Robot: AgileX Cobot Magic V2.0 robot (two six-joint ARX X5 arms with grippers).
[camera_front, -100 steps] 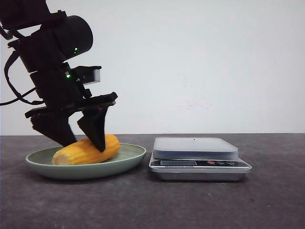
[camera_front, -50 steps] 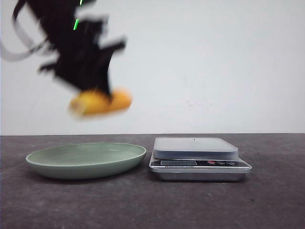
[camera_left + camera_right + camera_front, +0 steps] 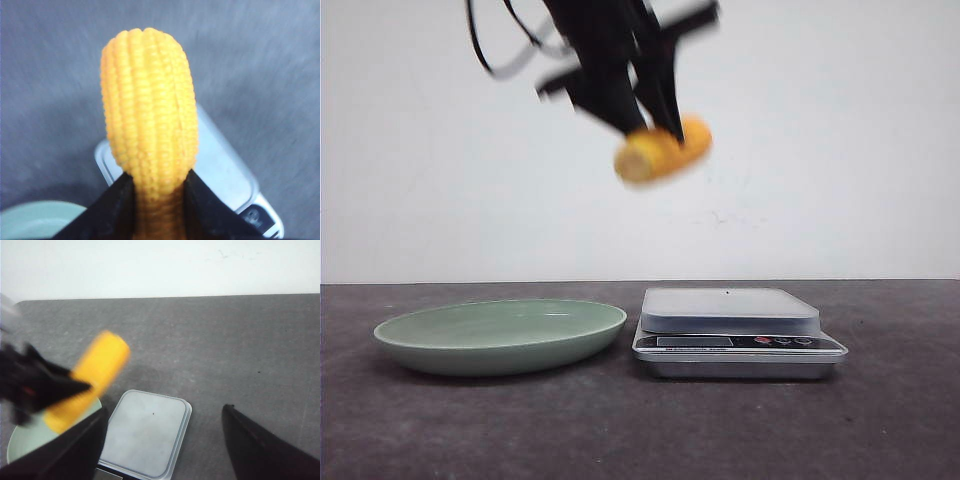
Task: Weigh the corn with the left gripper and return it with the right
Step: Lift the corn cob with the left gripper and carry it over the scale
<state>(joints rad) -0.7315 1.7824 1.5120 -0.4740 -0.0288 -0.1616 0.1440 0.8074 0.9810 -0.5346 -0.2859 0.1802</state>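
My left gripper should keep hold of the corn [image 3: 662, 151] and carry it lower and further over the scale's grey platform [image 3: 728, 302] first, as it's too early to let go. In the front view, the corn still hangs above and to the left of that platform's middle.
My left gripper [image 3: 655, 125] is shut on the corn [image 3: 662, 151], a stubby yellow-orange cob, and holds it high in the air, above the side of the scale nearest the green plate [image 3: 500, 335]. In the left wrist view the cob [image 3: 147, 115] sticks out past the black fingers [image 3: 207, 205], with the scale [image 3: 225, 170] below it. My right gripper [image 3: 162, 440] is open and empty, above the scale [image 3: 145, 432]; it sees the corn [image 3: 92, 380] in the left gripper. The right gripper is out of the front view.
The plate holds nothing and stands left of the silver scale on the dark table [image 3: 880, 420]. A white wall [image 3: 840, 140] is behind. A corner of the plate shows in the left wrist view [image 3: 35, 220].
My left gripper has lifted the corn off the plate and carried it up and to the right, toward the scale. The plate is now bare.
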